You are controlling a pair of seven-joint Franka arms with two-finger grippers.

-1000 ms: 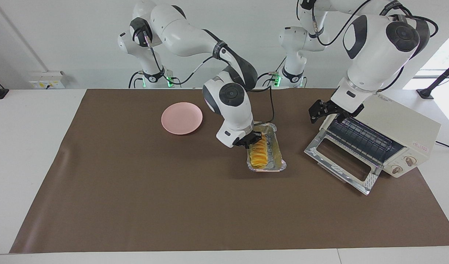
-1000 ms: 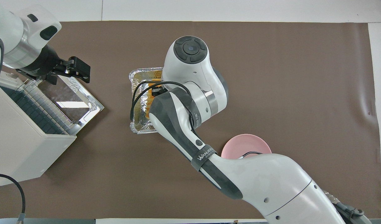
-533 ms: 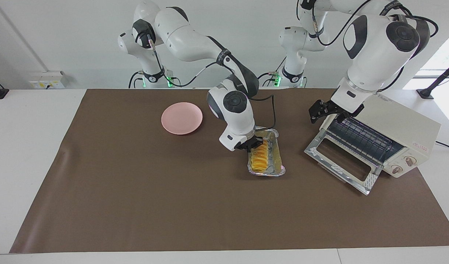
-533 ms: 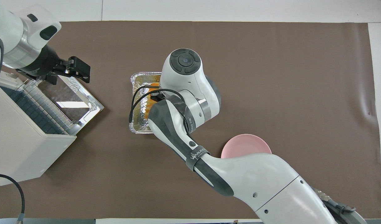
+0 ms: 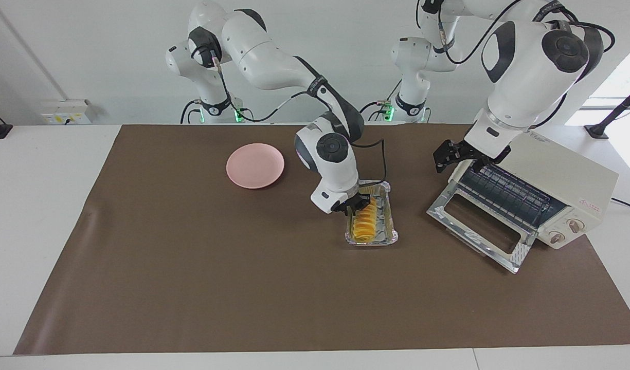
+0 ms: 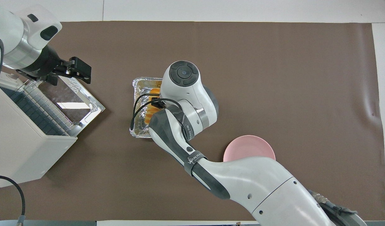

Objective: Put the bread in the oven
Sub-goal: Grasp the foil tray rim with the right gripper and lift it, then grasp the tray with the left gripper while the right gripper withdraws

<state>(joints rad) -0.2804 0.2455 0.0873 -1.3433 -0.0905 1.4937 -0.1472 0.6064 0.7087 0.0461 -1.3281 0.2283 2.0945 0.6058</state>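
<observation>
Next, my left gripper grabs the tray by its thin foil rim, because the bread lies loose inside and would slide out if the tray tipped.
The bread, a ridged golden-yellow loaf, lies in a silver foil tray in the middle of the brown mat. My right gripper is down at the tray's long side toward the right arm's end, against the loaf and the tray's rim. In the overhead view the right wrist covers most of the bread and part of the tray. The cream oven stands at the left arm's end of the table with its glass door dropped open. My left gripper hangs open and empty over the door's hinge end.
A round pink plate lies nearer to the robots than the tray, toward the right arm's end. The oven's wire rack shows in the opening. The brown mat covers most of the white table.
The right gripper has come down and drawn in toward the robots, and the foil tray with the bread has sunk with it. The left arm has not moved.
</observation>
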